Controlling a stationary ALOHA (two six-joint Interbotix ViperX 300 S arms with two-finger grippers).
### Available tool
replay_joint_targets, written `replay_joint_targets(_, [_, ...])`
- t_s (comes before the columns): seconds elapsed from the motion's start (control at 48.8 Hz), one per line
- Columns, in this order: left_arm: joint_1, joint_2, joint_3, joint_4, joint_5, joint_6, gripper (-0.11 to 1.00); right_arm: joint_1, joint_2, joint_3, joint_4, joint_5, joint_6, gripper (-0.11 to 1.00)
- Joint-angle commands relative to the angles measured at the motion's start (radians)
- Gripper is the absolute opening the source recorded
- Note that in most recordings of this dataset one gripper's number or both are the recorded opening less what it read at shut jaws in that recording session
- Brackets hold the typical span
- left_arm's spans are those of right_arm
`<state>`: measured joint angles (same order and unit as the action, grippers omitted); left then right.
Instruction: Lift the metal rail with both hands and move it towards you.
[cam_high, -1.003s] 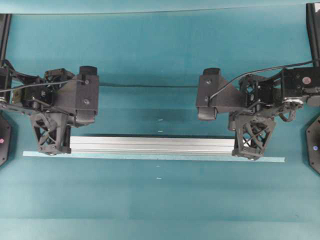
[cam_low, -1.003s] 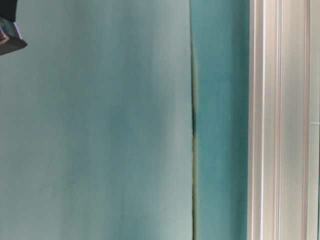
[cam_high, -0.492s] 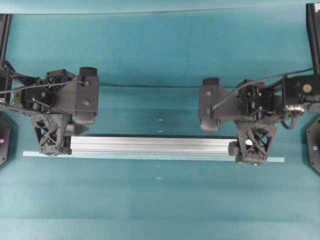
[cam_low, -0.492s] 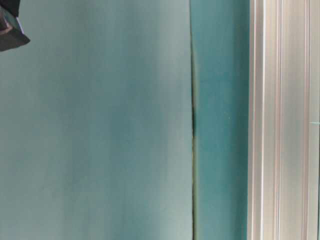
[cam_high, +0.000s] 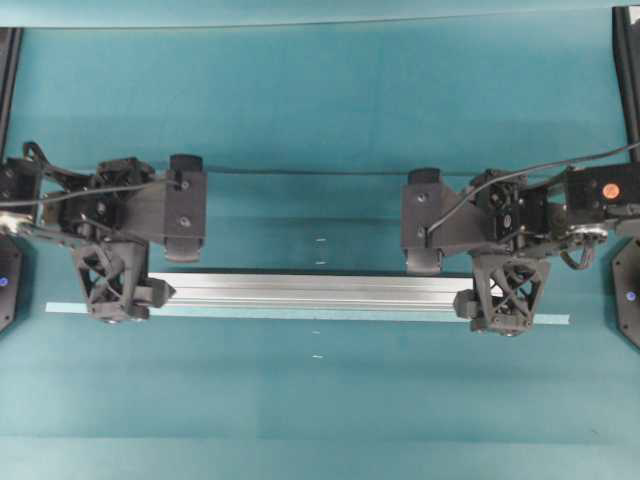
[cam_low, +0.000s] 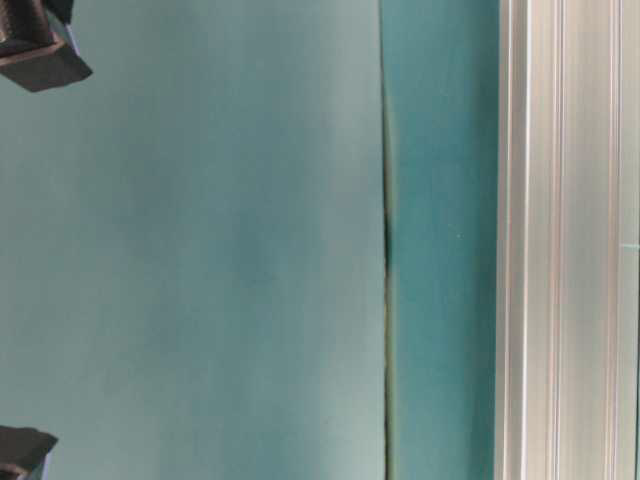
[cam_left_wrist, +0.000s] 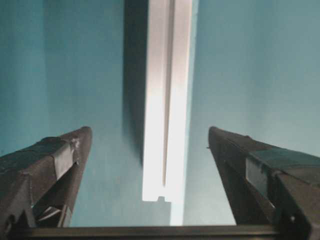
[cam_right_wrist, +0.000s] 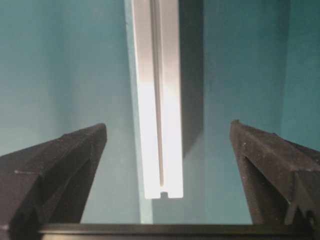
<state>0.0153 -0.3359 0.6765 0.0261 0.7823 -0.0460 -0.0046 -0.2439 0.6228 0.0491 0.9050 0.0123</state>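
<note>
I should next grab the metal rail close to the rail's end (cam_left_wrist: 164, 170) with my left gripper; its long span would tip unless both ends hold it level.
The metal rail (cam_high: 312, 290) lies flat across the middle of the teal table, a long grooved silver bar. My left gripper (cam_high: 115, 295) hangs at its left end and my right gripper (cam_high: 505, 300) at its right end. In the left wrist view the rail (cam_left_wrist: 167, 100) ends between the open gripper (cam_left_wrist: 150, 131), with wide gaps to both fingers (cam_left_wrist: 50, 165). In the right wrist view the rail (cam_right_wrist: 157, 100) likewise ends between the open gripper (cam_right_wrist: 168, 125), touching neither finger. The rail (cam_low: 565, 240) also fills the right edge of the table-level view.
A thin pale tape strip (cam_high: 300, 316) runs along the rail's near side and reaches past both ends. A seam in the table surface (cam_high: 300, 171) crosses behind. Black arm bases stand at both side edges. Black gripper parts (cam_low: 35, 50) show at the left edge of the table-level view.
Both grippers have shifted slightly and sit lower around the rail's ends. Black gripper parts have come further into the table-level view. The rail has not visibly moved.
</note>
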Motion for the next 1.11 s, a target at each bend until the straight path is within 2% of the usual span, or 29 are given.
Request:
replay_joint_targets(0.0, [-0.003, 0.008, 0.006, 0.002, -0.031, -0.023, 0.99, 0.005, 0.006, 0.014, -0.002, -0.035, 0.0, 0.99])
replay_joint_targets(0.143, [-0.003, 0.034, 0.026, 0.0, -0.064, -0.06, 0.99, 0.009, 0.018, 0.066, 0.002, -0.092, 0.005, 0.99])
replay_joint_targets(0.532, [-0.006, 0.153, 0.103, 0.002, -0.258, -0.072, 0.99, 0.029, 0.077, 0.181, 0.012, -0.291, 0.029, 0.99])
replay_joint_targets(0.84, [-0.003, 0.255, 0.135, 0.002, -0.364, -0.072, 0.99, 0.026, 0.16, 0.229, 0.009, -0.434, 0.026, 0.99])
replay_joint_targets(1.085, [-0.003, 0.284, 0.144, 0.002, -0.41, -0.072, 0.99, 0.026, 0.219, 0.23, 0.009, -0.474, 0.026, 0.99])
